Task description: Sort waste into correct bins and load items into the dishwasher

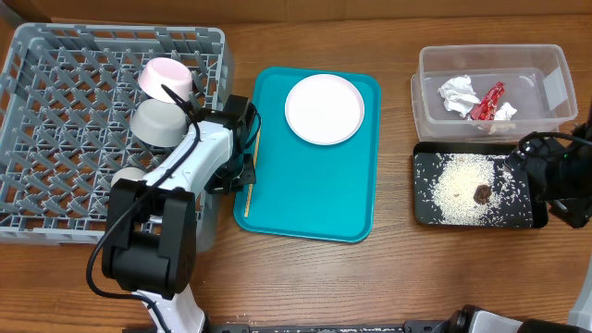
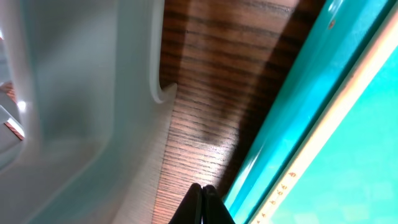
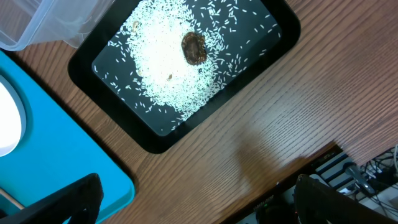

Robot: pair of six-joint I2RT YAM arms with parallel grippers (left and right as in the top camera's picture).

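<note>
My left gripper's fingers are closed and empty beside the stick. The thin wooden stick [image 1: 251,176] would stay on the tray if I lifted my left gripper now.
The grey dish rack [image 1: 55,139] holds a small pink cup [image 1: 166,76], a grey metal bowl [image 1: 157,120] and a partly hidden small white bowl [image 1: 128,176]. The white plate [image 1: 324,108] lies on the teal tray [image 1: 314,199]. The thin wooden stick [image 1: 251,176] lies along the tray's left edge and also shows in the left wrist view [image 2: 323,124]. My left gripper [image 1: 239,174] [image 2: 202,202] is shut and empty, over the wood between rack and tray. My right gripper [image 1: 555,180] [image 3: 199,205] is wide open and empty near the black tray [image 1: 425,213].
The clear tub [image 1: 435,102] holds white tissue [image 1: 459,94] and a red wrapper [image 1: 488,102]. The black tray [image 3: 124,118] holds rice grains [image 3: 161,74] and a brown lump [image 3: 194,48]. The rack wall [image 2: 93,93] stands close to my left gripper. The table's front edge and cables lie below my right gripper.
</note>
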